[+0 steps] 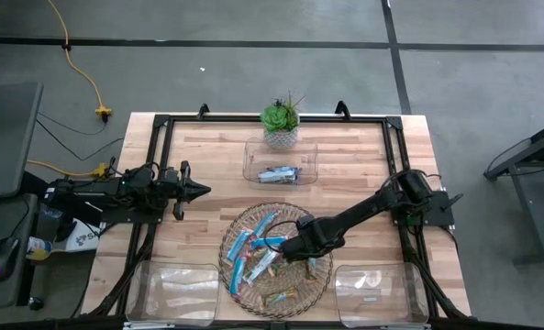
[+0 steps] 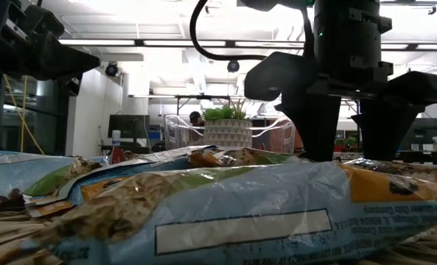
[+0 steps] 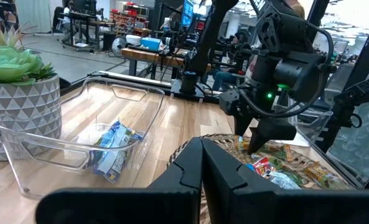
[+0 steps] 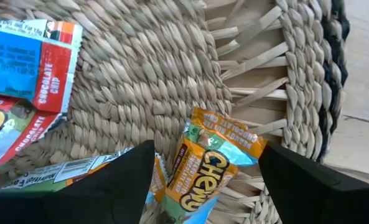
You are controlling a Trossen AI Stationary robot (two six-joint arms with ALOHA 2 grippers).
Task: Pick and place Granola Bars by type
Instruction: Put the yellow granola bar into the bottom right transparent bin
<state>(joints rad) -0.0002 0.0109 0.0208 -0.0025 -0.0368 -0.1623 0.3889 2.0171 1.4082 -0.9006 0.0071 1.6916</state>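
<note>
My right gripper should close on the Chewy bar point(image 4: 212, 165) now. My fingers reach down around the bar, close over the wicker weave point(image 4: 153, 93), so they would hold the bar.
Several granola bars lie in a round wicker tray point(image 1: 319, 275) near the table's front edge: blue-and-red ones point(image 4: 28, 62) and a tan-green "Chewy" bar point(image 4: 212, 165). My right gripper point(image 4: 206, 148) points down over the tray, open. Its fingers stand on either side of the Chewy bar, and no touch shows. In the low view it point(image 2: 351, 151) rises behind a big foreground bar point(image 2: 225, 213). My left gripper point(image 1: 196, 191) waits, shut, over the table's left side.
A clear bin point(image 1: 281, 160) at the far middle holds blue bars, with a potted plant point(image 1: 281, 119) behind it. Two more clear bins stand at the near left point(image 1: 175, 291) and near right point(image 1: 377, 291) of the tray.
</note>
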